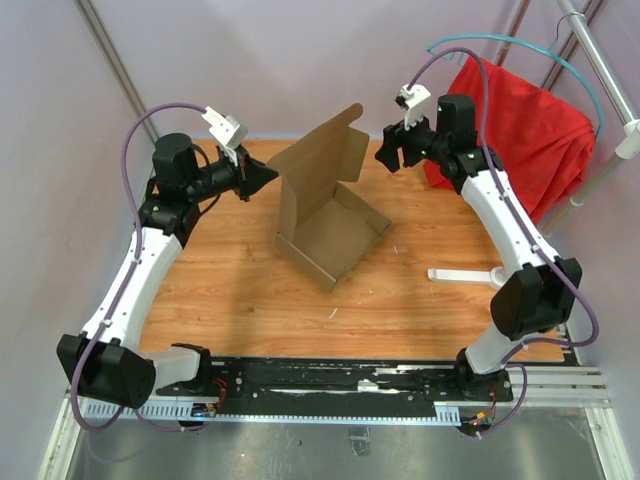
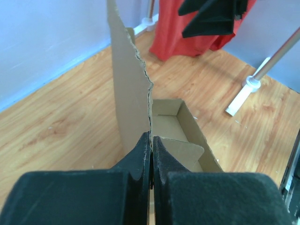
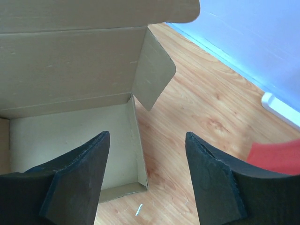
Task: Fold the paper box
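Note:
My right gripper grabs the thin edge of the lid's side flap next, to fold the lid over the tray (image 2: 173, 124).
The paper box (image 1: 335, 235) is brown cardboard and stands open on the wooden table, its tray formed and its lid (image 1: 320, 158) raised upright at the back. My left gripper (image 1: 270, 177) is at the lid's left edge. In the left wrist view it (image 2: 151, 137) is shut on the thin edge of the upright lid panel (image 2: 129, 84), with the tray (image 2: 173, 124) beyond. My right gripper (image 1: 390, 155) is open and empty, in the air just right of the lid's top. In the right wrist view it (image 3: 147, 136) hangs over the tray's wall (image 3: 140, 154), below the lid's side flap (image 3: 152, 75).
A red cloth (image 1: 530, 120) hangs on a metal rack (image 1: 600, 70) at the back right, close behind the right arm. A white bar (image 1: 465, 274) lies on the table right of the box. Purple walls close in the back and left.

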You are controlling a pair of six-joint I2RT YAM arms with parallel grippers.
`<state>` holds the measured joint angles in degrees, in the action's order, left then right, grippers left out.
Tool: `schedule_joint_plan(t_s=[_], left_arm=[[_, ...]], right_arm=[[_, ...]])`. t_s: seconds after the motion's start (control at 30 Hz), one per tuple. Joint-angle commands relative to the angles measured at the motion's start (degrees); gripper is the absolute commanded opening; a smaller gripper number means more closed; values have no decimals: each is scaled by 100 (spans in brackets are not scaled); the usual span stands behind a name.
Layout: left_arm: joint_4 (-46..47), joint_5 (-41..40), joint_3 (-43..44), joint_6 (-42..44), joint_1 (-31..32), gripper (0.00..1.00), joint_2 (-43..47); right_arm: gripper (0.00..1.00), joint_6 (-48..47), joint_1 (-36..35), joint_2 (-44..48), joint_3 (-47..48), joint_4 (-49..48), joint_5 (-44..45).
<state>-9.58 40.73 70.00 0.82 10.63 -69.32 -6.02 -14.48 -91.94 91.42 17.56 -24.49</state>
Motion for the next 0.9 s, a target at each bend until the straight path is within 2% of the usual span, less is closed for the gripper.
schedule_joint_plan(t_s=[0.0, 0.4, 0.67, 0.87], left_arm=[[-70, 526, -5, 231, 9, 0, -48], [48, 895, -232, 357, 9, 0, 149], [221, 1040, -341, 257, 9, 0, 164], [310, 1090, -366, 208, 9, 0, 169]], right_arm=[[67, -688, 30, -531, 526, 845, -919], [65, -1060, 74, -1860, 1478, 508, -1064], [66, -1140, 123, -2556, 1989, 48, -2171], [66, -644, 123, -3043, 2076, -788, -2932]])
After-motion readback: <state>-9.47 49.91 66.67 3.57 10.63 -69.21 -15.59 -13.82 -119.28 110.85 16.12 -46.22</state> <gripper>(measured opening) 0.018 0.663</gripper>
